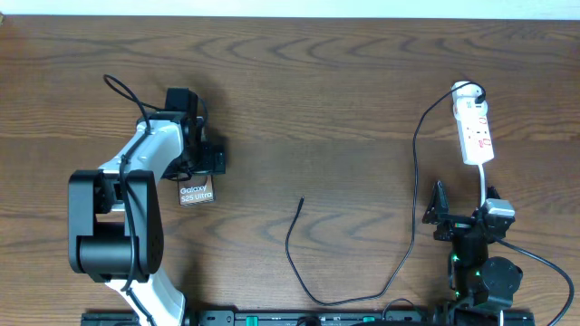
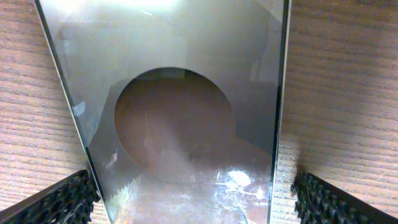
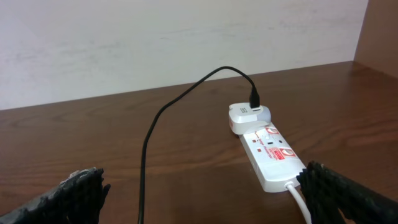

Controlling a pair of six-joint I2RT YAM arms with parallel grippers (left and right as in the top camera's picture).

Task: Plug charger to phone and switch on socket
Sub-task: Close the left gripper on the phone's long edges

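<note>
The edges of the phone [image 1: 196, 193] are beside the fingers of my left gripper, which are down at the table. I need to close it now. Closing now would catch the phone.
The phone [image 1: 196, 193] lies flat on the table, "Galaxy" lettering up, its far end under my left gripper [image 1: 195, 170]. In the left wrist view the phone's glossy face [image 2: 186, 93] fills the middle of the frame, and my left gripper [image 2: 193, 199] is open, one finger on each side and a thin gap at the right edge only. The white socket [image 1: 474, 131] lies at the right. The charger cable [image 1: 412, 226] runs from an adapter [image 3: 247, 117] at the socket's far end in a long loop to its free plug tip [image 1: 302, 200]. My right gripper [image 1: 464, 201] hangs open just short of the socket [image 3: 273, 155].
The socket's white cord [image 3: 300, 202] runs toward my right finger [image 3: 342, 193]. The charger cable [image 3: 149, 143] crosses the table between the right fingers. A white wall stands behind the table's far edge.
</note>
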